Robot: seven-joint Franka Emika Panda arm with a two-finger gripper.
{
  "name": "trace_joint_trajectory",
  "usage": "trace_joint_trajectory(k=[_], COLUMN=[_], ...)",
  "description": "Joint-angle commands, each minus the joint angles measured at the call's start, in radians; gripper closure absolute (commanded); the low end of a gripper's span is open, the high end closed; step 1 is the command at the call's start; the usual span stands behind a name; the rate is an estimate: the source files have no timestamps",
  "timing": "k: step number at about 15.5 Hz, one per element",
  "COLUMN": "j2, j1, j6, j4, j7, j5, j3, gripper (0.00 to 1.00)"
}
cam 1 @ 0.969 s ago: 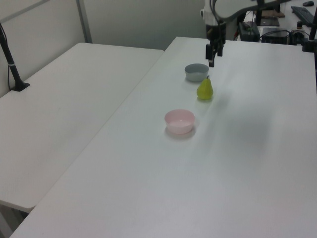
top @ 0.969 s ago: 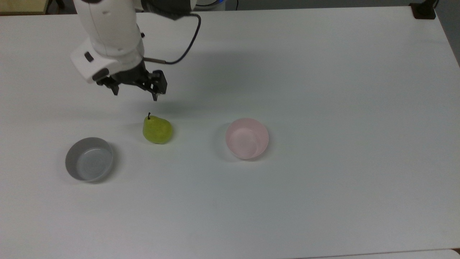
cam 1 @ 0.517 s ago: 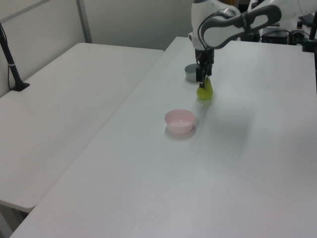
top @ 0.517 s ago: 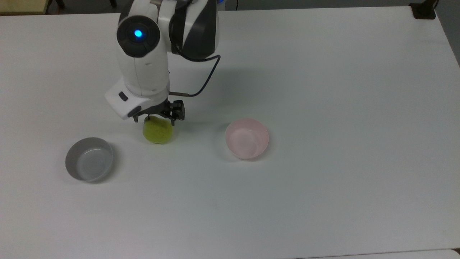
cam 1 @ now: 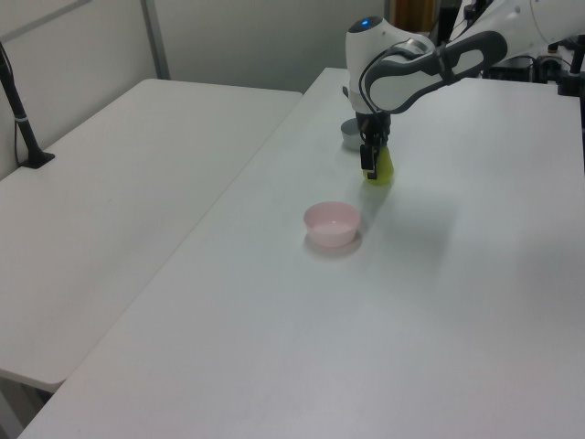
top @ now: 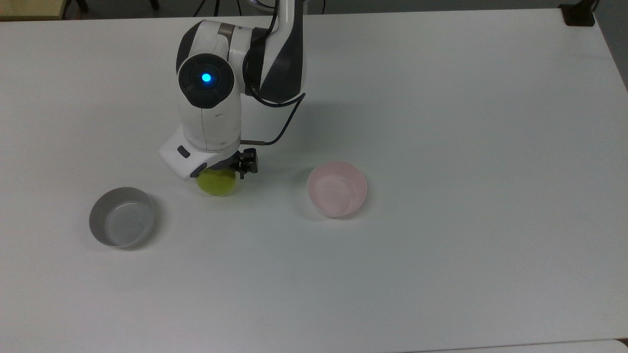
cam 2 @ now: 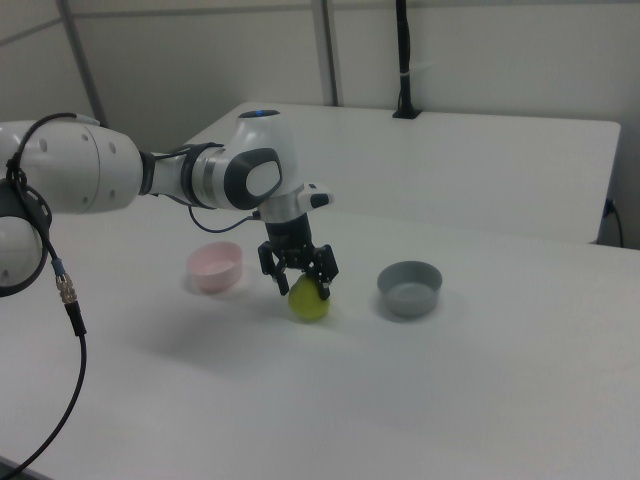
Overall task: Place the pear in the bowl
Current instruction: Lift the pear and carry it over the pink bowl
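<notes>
My gripper will next grab the pear by its narrow top (cam 1: 384, 156). Then it will place the yellow-green pear in the pale pink bowl (cam 1: 332, 222).
The yellow-green pear (top: 219, 184) stands on the white table, to the top view's left of the pale pink bowl (top: 337, 189). My gripper (top: 222, 172) is lowered over the pear's top, open, with one finger on each side of the fruit. In the right view the pear (cam 2: 309, 303) sits between and just below the dark fingers (cam 2: 327, 284) of the gripper (cam 2: 298, 280), and the pink bowl (cam 2: 216, 266) is empty at the right view's left. In the left view the gripper (cam 1: 373, 165) hides part of the pear (cam 1: 386, 167). The pear's stem is hidden.
A grey bowl (top: 121, 216) stands empty at the top view's left of the pear, also seen as the grey bowl (cam 2: 410, 287) in the right view. The white table (top: 441, 122) spreads wide around them. A second table (cam 1: 119, 174) adjoins in the left view.
The arm has swung from behind the pear down onto it. The fingers, above the table a second ago, now straddle the pear. Pear and bowls have not moved.
</notes>
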Motion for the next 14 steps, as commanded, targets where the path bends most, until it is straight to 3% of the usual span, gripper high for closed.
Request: trace_joint_trajectory(k=[1, 3, 4, 8, 11, 14], j2=[0.005, 0.003, 0.000, -0.073, -0.126, -0.127], j1=[0.004, 0.003, 0.003, 0.017, 0.081, 0.135], j6=[0.019, 0.018, 0.015, 0.001, 0.000, 0.001], j4=[-0.006, -0.006, -0.005, 0.000, 0.003, 0.010], j7=[-0.029, -0.031, -0.031, -0.019, -0.020, -0.017], j5=[-0.019, -0.021, -0.019, -0.005, 0.048, 0.075], j3=[-0.008, -0.008, -0.011, -0.051, -0.131, -0.163], gripper=[0.27, 0.57, 0.62, 0.62, 0.62, 0.59])
